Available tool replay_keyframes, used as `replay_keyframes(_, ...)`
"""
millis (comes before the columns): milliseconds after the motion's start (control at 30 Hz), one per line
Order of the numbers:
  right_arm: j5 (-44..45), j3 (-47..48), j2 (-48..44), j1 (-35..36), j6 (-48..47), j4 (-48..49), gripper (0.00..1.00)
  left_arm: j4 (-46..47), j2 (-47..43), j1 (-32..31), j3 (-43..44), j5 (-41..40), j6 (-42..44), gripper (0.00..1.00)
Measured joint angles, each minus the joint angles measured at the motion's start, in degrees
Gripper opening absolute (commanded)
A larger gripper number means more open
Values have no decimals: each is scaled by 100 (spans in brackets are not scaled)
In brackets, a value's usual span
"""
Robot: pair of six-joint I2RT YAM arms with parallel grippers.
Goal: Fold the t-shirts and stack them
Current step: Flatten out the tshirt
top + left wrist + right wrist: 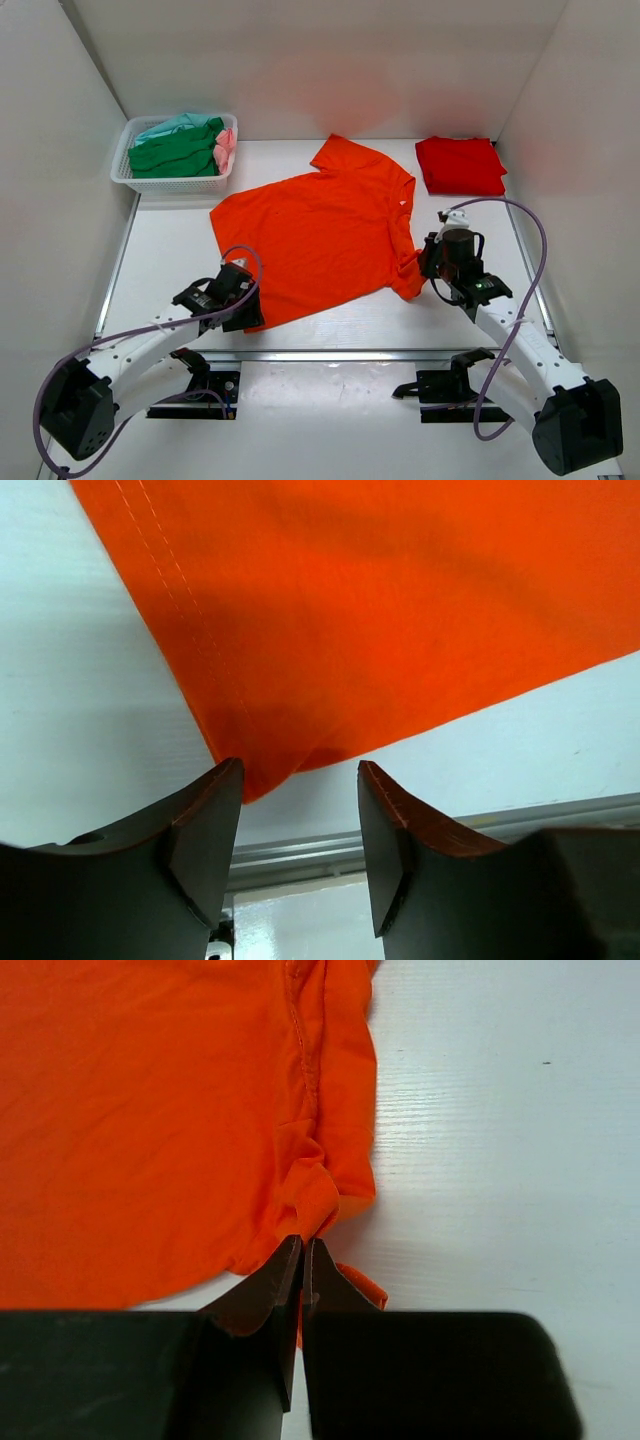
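Note:
The left gripper pinches the orange t-shirt (pixel 322 232) at its near hem corner next, matching the held sleeve, so that both arms can lift the shirt and fling it out to flatten it.
A bright orange t-shirt (pixel 322 232) lies spread flat in the middle of the table. My left gripper (pixel 238 300) is open at the shirt's near left hem corner; in the left wrist view (pixel 298 780) the corner tip (pixel 250 770) lies just ahead of the gap, unheld. My right gripper (pixel 432 262) is shut on the bunched right sleeve of the orange t-shirt (pixel 310 1195), fabric pinched between the fingertips (pixel 303 1250). A deeper red t-shirt (pixel 460 165) lies folded at the back right. Green (pixel 175 153), teal (pixel 172 126) and pink (pixel 227 148) tees sit in the basket.
A white mesh basket (pixel 165 183) stands at the back left. White walls close in the table on both sides and at the back. A metal rail (pixel 340 353) runs along the near edge, also visible in the left wrist view (pixel 480 820).

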Motion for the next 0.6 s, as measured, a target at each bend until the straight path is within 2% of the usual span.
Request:
replay_keyframes(100,-85,2,-15,-173,-76,0,0,-48,190,-79,-2,9,-57,62)
replay_keyframes(133,-107,2,-33,-219,-96,2,0,-61,267,-79,-4,22,-76,57)
replay_keyframes(200,-136,2,-90,-293,-136,-22,0,-57,396,-79,-24,33,-151,29)
replay_keyframes(233,-133,2,-136,-295,-140,-50,0,-48,446,-81,-31,35,-157,5)
replay_keyframes(267,-122,7,-177,-293,-140,-111,0,-44,496,-79,-31,55,-160,0)
replay_keyframes(467,168,308,-214,-186,111,-1040,0,-17,540,-28,7,92,-61,0)
replay_keyframes(600,275,409,-400,-232,348,-1792,0,-162,522,254,232,81,94,0)
